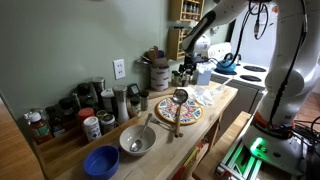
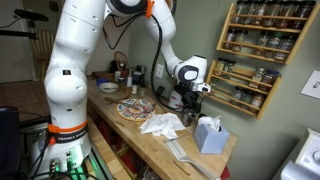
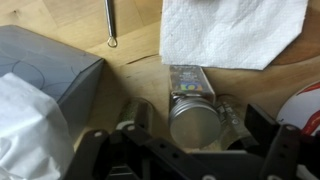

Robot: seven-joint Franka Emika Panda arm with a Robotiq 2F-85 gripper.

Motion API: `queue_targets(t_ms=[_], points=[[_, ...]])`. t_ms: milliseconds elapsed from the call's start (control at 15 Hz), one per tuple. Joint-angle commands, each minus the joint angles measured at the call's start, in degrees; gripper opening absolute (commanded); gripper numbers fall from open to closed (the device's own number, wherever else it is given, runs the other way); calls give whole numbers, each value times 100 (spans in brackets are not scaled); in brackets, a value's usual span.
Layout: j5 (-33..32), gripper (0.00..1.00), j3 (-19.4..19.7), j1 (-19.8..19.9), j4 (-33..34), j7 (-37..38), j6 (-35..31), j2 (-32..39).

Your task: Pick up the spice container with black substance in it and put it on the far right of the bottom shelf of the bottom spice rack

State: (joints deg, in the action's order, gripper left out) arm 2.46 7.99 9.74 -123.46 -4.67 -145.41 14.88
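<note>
My fingers are down on either side of the silver lid (image 1: 187, 73) (image 3: 194, 123), so my gripper needs to close on the lid now.
A spice jar (image 3: 193, 112) with a round silver lid and a colourful label stands on the wooden counter in the wrist view. The lid and label hide its contents. My gripper (image 3: 200, 130) is open, with a dark finger on each side of the jar and a gap to it. In both exterior views the gripper (image 2: 190, 98) (image 1: 188, 70) is low over the counter among jars. The bottom spice rack (image 2: 246, 85) hangs on the wall to the right of the gripper. Its bottom shelf (image 2: 243, 103) holds small jars.
A grey tissue box (image 3: 50, 70) (image 2: 208, 135) and a white paper towel (image 3: 235, 30) (image 2: 160, 123) lie close to the gripper. A patterned plate (image 2: 135, 108) with a ladle (image 1: 179, 100), two bowls (image 1: 137, 140) and several spice jars (image 1: 80, 110) stand on the counter. An upper rack (image 2: 255, 22) hangs above.
</note>
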Motion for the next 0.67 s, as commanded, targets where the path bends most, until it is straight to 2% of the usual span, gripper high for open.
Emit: queue_targets(t_ms=[0,67,400,600], points=[[93,70,-44,64,35,-81,-115,112],[96,60,-45,69,43,-93,-123,122],[37,24,-20,70,-2,-53,-195,103],[-139,24,18,35,-228,-108,-240,-157]])
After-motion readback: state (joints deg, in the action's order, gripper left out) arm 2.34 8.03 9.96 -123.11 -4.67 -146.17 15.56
